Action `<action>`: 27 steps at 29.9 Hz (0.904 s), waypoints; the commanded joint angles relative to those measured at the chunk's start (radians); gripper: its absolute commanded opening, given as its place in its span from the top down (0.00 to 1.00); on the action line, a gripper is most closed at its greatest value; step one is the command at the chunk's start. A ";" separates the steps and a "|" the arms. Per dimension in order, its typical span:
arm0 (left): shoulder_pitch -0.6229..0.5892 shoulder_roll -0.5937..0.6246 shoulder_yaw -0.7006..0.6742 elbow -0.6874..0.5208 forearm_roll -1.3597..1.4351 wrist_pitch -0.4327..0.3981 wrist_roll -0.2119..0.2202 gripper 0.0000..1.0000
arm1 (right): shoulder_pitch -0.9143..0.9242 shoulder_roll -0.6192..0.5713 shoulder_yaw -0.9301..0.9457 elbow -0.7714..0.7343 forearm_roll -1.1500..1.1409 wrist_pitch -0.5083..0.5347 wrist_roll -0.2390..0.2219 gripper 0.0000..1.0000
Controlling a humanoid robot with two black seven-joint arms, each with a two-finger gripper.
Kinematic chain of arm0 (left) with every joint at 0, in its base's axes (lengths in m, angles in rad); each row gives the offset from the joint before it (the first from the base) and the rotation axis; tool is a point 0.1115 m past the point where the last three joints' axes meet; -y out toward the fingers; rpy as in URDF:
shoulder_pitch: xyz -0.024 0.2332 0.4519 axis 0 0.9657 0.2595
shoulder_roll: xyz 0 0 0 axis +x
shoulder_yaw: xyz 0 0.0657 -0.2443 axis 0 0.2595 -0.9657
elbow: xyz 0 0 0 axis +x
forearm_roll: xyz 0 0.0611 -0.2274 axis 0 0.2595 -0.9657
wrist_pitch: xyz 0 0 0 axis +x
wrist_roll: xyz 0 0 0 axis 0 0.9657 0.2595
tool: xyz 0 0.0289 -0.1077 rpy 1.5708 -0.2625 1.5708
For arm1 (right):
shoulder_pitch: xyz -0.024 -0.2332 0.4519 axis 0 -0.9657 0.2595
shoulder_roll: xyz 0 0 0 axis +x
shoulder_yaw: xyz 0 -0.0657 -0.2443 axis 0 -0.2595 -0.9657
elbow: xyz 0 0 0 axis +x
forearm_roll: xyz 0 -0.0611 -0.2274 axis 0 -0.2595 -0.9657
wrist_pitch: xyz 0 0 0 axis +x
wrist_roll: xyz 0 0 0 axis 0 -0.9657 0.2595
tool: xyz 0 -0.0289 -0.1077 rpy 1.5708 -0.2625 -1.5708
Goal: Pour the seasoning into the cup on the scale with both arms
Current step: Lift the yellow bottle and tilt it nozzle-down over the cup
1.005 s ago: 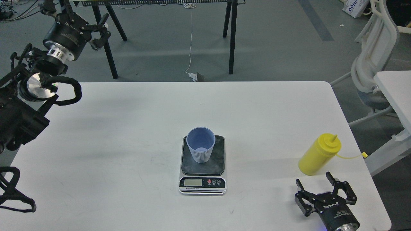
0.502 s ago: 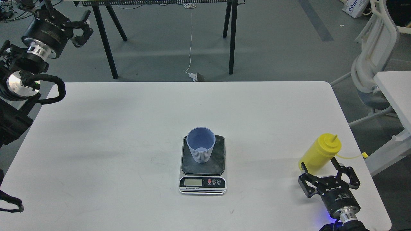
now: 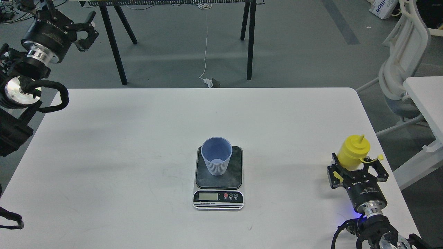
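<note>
The cup (image 3: 216, 155) is on the scale. My right gripper will next pick up the yellow seasoning bottle by its body (image 3: 349, 159) to pour seasoning into that cup.
The pale blue ribbed cup (image 3: 216, 155) stands upright on the dark plate of the scale (image 3: 218, 186) at the table's middle. The yellow seasoning bottle (image 3: 353, 152) stands upright near the table's right edge, nozzle up, its cap strap curled to the right. My right gripper (image 3: 357, 166) is open. Its fingers (image 3: 334, 169) reach up on both sides of the bottle's lower body, which it hides. My left gripper (image 3: 89, 31) is open and empty, raised far off beyond the table's back left corner.
The white table (image 3: 138, 145) ends just right of the bottle. A second white table (image 3: 427, 100) and a white chair (image 3: 403, 69) stand to the right. Black trestle legs (image 3: 250, 38) stand behind the table.
My right gripper has moved forward until its fingers are around the bottle, which has shifted slightly away, and the strap has swung in. My left arm has pulled back to the upper left.
</note>
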 commanded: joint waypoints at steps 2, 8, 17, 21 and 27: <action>-0.001 0.014 -0.001 -0.001 -0.001 -0.001 -0.001 0.00 | 0.052 -0.010 0.019 0.013 -0.005 0.000 0.000 0.57; 0.004 0.016 -0.015 -0.003 -0.006 -0.003 -0.004 0.00 | 0.219 -0.180 0.076 0.019 -0.129 0.000 0.000 0.57; 0.025 -0.015 -0.069 0.007 -0.092 -0.024 -0.001 0.00 | 0.532 -0.260 0.108 0.054 -0.621 0.000 0.000 0.57; 0.056 -0.048 -0.070 0.007 -0.110 -0.024 -0.001 0.00 | 0.627 -0.247 0.073 0.152 -0.877 0.000 -0.008 0.57; 0.084 -0.042 -0.075 0.007 -0.122 -0.024 0.002 0.00 | 0.779 -0.201 -0.168 0.255 -1.277 -0.011 0.000 0.61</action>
